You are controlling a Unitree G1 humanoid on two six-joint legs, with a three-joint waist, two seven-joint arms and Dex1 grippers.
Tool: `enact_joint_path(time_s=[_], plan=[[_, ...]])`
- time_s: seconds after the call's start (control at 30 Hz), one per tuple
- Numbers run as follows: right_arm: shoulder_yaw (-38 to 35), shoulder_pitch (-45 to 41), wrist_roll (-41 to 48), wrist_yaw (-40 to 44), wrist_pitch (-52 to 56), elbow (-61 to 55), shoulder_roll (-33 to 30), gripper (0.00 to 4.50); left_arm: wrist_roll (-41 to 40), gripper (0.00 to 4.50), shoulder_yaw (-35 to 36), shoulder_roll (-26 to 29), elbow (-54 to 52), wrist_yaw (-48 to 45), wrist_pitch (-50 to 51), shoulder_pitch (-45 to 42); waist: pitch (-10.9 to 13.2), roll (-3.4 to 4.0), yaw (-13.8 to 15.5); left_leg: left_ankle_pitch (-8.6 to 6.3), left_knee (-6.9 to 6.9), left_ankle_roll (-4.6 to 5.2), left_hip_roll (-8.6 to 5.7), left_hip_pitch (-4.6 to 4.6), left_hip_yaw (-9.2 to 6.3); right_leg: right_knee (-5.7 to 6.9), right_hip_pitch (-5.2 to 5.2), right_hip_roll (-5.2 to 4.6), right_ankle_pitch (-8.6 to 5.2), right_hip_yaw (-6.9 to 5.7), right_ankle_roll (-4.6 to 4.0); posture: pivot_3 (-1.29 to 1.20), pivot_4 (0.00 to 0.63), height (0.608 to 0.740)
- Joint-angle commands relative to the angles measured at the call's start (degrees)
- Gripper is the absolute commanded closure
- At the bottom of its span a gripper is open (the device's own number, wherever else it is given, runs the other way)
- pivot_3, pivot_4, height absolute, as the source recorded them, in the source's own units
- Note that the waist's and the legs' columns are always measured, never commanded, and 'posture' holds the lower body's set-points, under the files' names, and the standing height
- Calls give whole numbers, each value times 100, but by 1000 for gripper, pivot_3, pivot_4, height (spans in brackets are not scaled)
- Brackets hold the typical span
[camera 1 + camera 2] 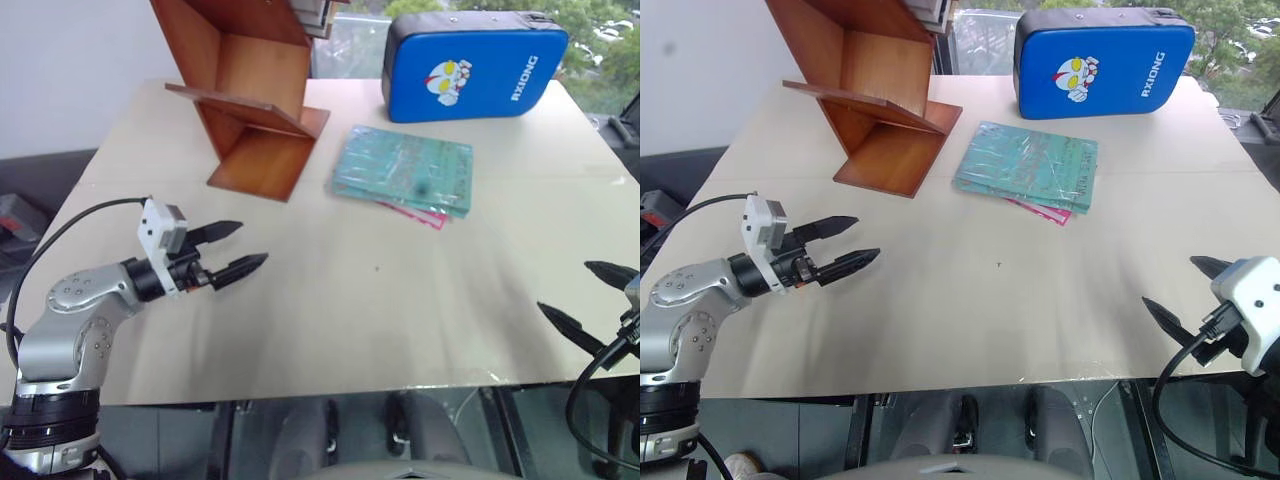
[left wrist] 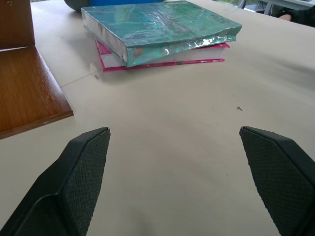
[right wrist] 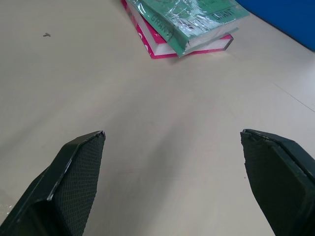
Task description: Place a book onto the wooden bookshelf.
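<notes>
My left gripper should grab the teal-green book by its long spine edge (image 1: 345, 160) next, to put the book on the wooden bookshelf (image 1: 250, 90).
The teal-green book (image 1: 405, 169) lies flat on the table, stacked on a smaller pink book (image 1: 428, 215); its glossy cover (image 2: 155, 22) also faces the left wrist view and its spine (image 3: 187, 24) the right wrist view. The wooden bookshelf (image 1: 250, 90) stands at the table's far left, its slanted boards forming open compartments. My left gripper (image 1: 240, 250) hovers open over the near left of the table, pointing toward the books, nothing between its fingers. My right gripper (image 1: 590, 295) is open and empty at the near right edge.
A blue padded case (image 1: 470, 65) stands upright at the back of the table behind the books. The beige tabletop (image 1: 380, 300) stretches bare between the grippers and the books. The table's front edge runs just below both grippers.
</notes>
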Motion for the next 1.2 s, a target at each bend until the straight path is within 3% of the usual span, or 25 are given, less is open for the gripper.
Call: enact_joint_path(time_s=[0.03,0.13,0.33,0.47,0.57,0.73,0.77,0.9,1.0,1.2], plan=[[-19,-250,98,-108,52,60,-146,249,-99,4,43,57,-144,-68,-77,-148,0,-1,-1,0,0,0,0,0,0,-2,0,0,0,1,0,0,150,738],[271,-745,267,-353,299,164,-248,1123,-243,0,-36,0,-304,-42,93,-335,4,-7,-9,-2,1,2,0,0,3,-10,3,2,1,1,0,0,150,738],[670,-1203,178,-633,396,304,-311,4313,-259,0,-147,-79,-333,24,124,-413,3,-5,-2,-1,-2,1,2,1,-2,-8,5,6,1,0,-2,0,150,738],[1081,-1699,54,-893,428,596,-343,4418,-278,0,-204,-155,-384,105,165,-472,4,-6,-15,-1,-1,1,2,0,3,-12,4,10,6,3,6,0,150,738],[1251,-1983,100,-911,431,818,-344,3561,-303,0,-206,-187,-433,145,190,-488,4,-6,-4,-1,1,2,0,1,6,-12,5,10,6,3,6,0,150,738],[1924,-2656,-246,-1130,362,1367,-398,1160,-347,0,-231,-239,-584,234,236,-456,4,-6,-8,0,1,2,0,1,6,-12,5,12,13,2,17,0,150,738],[2329,-2991,-572,-1336,299,1714,-368,767,-368,0,-241,-264,-646,274,264,-466,4,-6,-9,0,1,2,1,2,4,-11,6,14,16,2,21,0,150,738],[3246,-4154,-1298,-1899,176,2938,-52,767,-427,0,-298,-362,-894,375,324,-456,4,-13,-93,0,7,2,-1,7,24,-11,4,15,12,5,14,0,150,738],[3556,-4967,-1673,-2206,62,4047,204,1593,-518,0,-362,-404,-1057,443,396,-452,5,-13,-95,1,7,3,-2,9,24,-5,5,13,17,5,16,0,150,738],[4251,-6182,-2294,-2215,-954,6087,794,4394,-718,0,-326,-364,-1212,487,534,-453,6,-11,-148,2,6,1,-1,6,25,1,-2,18,38,6,14,0,150,738]])
